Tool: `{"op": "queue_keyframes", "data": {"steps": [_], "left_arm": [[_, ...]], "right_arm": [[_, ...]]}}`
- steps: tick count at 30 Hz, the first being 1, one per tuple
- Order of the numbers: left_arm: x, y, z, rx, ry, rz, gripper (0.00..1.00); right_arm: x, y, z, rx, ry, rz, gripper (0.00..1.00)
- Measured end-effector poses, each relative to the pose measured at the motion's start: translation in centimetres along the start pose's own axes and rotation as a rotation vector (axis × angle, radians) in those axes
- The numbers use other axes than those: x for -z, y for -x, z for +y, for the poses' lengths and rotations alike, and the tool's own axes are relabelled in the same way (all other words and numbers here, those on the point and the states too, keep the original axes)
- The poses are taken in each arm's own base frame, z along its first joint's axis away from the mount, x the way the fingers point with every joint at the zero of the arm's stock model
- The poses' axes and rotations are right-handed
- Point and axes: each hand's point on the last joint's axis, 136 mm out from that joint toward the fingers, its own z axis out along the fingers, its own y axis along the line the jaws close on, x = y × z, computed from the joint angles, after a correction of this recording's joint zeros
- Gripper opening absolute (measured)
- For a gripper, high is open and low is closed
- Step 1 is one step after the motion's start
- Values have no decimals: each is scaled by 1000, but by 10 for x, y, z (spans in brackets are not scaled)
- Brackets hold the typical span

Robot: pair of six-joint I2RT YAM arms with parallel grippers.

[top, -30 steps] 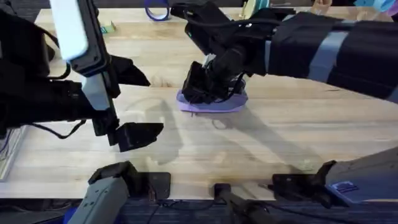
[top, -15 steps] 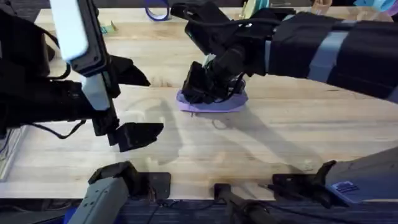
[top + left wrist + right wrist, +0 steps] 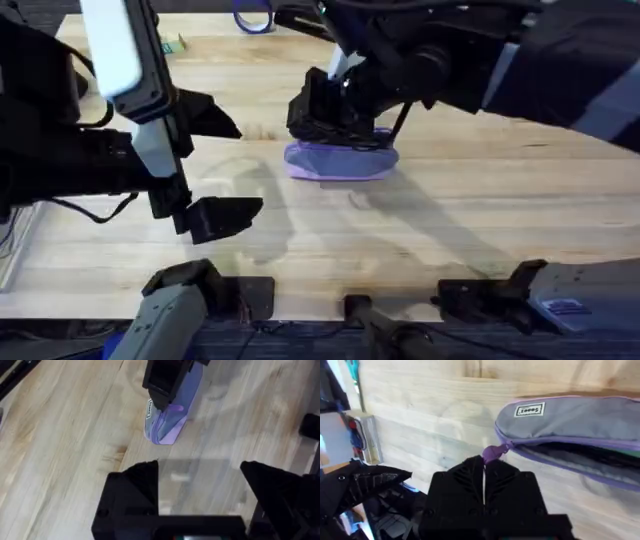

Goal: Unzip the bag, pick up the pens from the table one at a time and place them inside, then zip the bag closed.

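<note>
The bag (image 3: 345,162) is crowded by my right gripper above its zipper pull, so my left gripper next needs to pinch the bag by its exposed end near the label (image 3: 293,162).
The lavender bag (image 3: 345,162) lies on the table (image 3: 480,210) near the middle, its grey-blue panel (image 3: 570,416) facing the right wrist camera. A dark gap runs along its zipper. My right gripper (image 3: 312,128) hangs over the bag's left end, shut on the purple zipper pull (image 3: 493,452). In the left wrist view the bag (image 3: 176,417) shows with the right gripper (image 3: 161,404) above it. My left gripper (image 3: 222,165) hovers left of the bag, open and holding nothing, as seen from the left wrist (image 3: 200,490). The pens are out of view.
A roll of blue tape (image 3: 250,17) lies at the table's far edge, and a small green item (image 3: 178,43) sits at the far left. Bare wood stretches in front of and to the right of the bag.
The right arm has risen and swung slightly back, so more of the bag shows below its gripper. The left arm and the bag have stayed in place.
</note>
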Motion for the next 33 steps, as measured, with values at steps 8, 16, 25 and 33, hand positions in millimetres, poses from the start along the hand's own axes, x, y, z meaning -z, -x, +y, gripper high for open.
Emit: {"op": "queue_keyframes", "data": {"steps": [8, 16, 25, 33], "left_arm": [[0, 0, 0, 0, 0, 0, 993], [0, 0, 0, 0, 0, 0, 993], [0, 0, 0, 0, -1, 0, 994], [-12, -9, 11, 63, -70, 9, 995]], "right_arm": [[0, 0, 0, 26, 0, -2, 31], [0, 0, 0, 29, 0, -2, 31], [0, 0, 0, 29, 0, -2, 31], [0, 0, 0, 41, 0, -2, 31]]}}
